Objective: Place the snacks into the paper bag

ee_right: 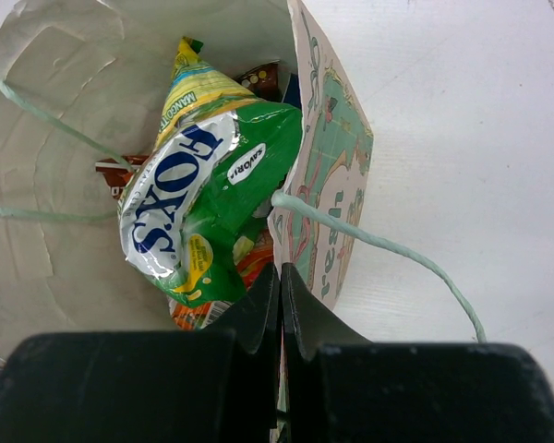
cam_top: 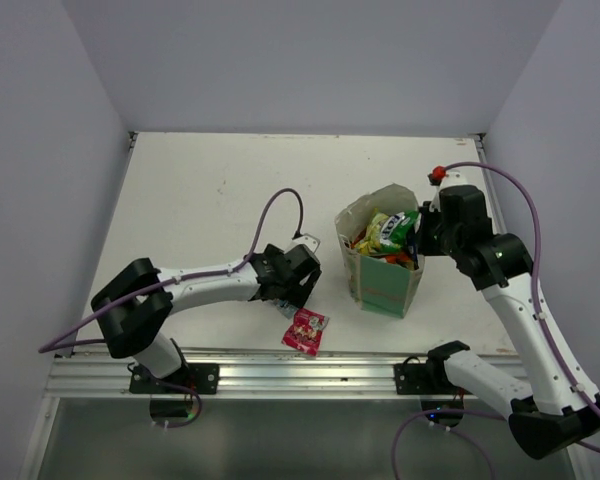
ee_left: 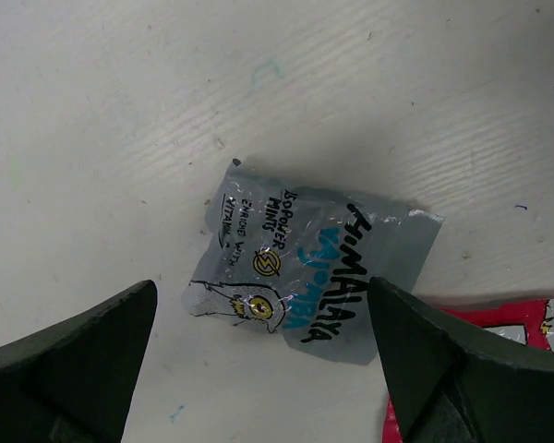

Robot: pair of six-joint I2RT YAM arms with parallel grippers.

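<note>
One finger of the left gripper is above the printed edge of the silvery packet, so the gripper should go lower first and then close on the packet.
A silvery snack packet (ee_left: 314,258) with black and blue print lies flat on the white table. My left gripper (ee_left: 263,305) hangs open just above it, one finger on each side, not touching it. A red-pink packet (cam_top: 305,331) lies on the table beside it, close to the near edge, and its corner (ee_left: 508,323) shows by the right finger. The paper bag (cam_top: 385,290) stands upright with several snacks inside, a green-and-white packet (ee_right: 222,175) on top. My right gripper (ee_right: 280,272) is shut on the bag's printed side wall (ee_right: 328,185) at the rim.
A thin pale string handle (ee_right: 388,249) loops off the bag's outer side over the table. A metal rail (cam_top: 280,375) runs along the table's near edge, behind the arm bases. Grey walls close in the table on the left, back and right.
</note>
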